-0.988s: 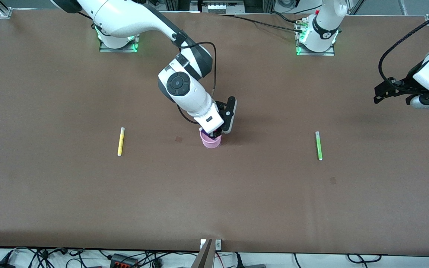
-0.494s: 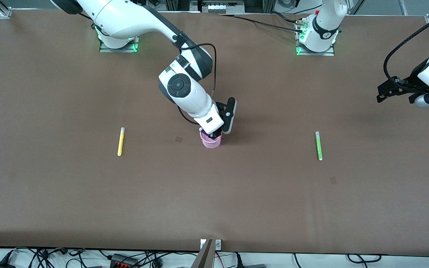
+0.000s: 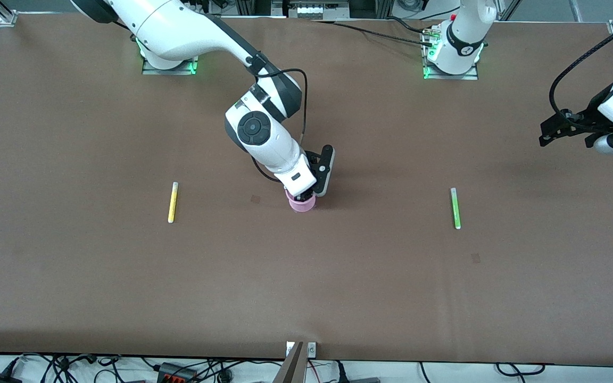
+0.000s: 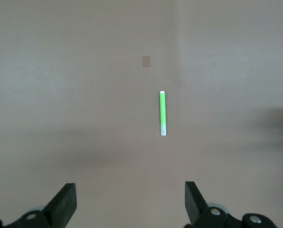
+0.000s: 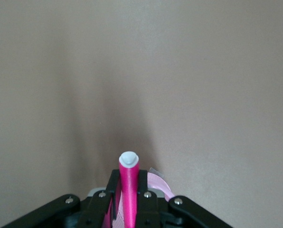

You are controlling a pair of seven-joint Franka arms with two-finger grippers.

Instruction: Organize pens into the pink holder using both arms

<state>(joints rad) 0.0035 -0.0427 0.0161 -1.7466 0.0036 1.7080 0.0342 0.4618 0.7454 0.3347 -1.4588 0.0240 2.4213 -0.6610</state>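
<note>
The magenta pen (image 5: 129, 190) is upright inside the pink holder's rim (image 5: 158, 180) and would stay in the holder, so my right gripper should open now.
The pink holder (image 3: 301, 204) stands mid-table. My right gripper (image 3: 307, 194) hangs right over it, shut on the magenta pen (image 5: 129, 190), which stands upright between the fingers (image 5: 114, 183) with its whitish end up. The holder's rim (image 5: 161, 186) shows beside the pen. The yellow pen (image 3: 172, 202) lies toward the right arm's end. The light green pen (image 3: 455, 208) lies toward the left arm's end and also shows in the left wrist view (image 4: 163, 113). My left gripper (image 3: 550, 133) is open and empty in the air at the left arm's end (image 4: 130, 195). The dark purple-blue pen is not visible.
Two small dark patches mark the brown table, one beside the holder (image 3: 255, 199) and one nearer the front camera than the green pen (image 3: 475, 258). Cables lie along the table's front edge (image 3: 179, 369).
My right hand has sunk a little onto the holder with the magenta pen. My left gripper has drifted slightly toward the left arm's end of the table.
</note>
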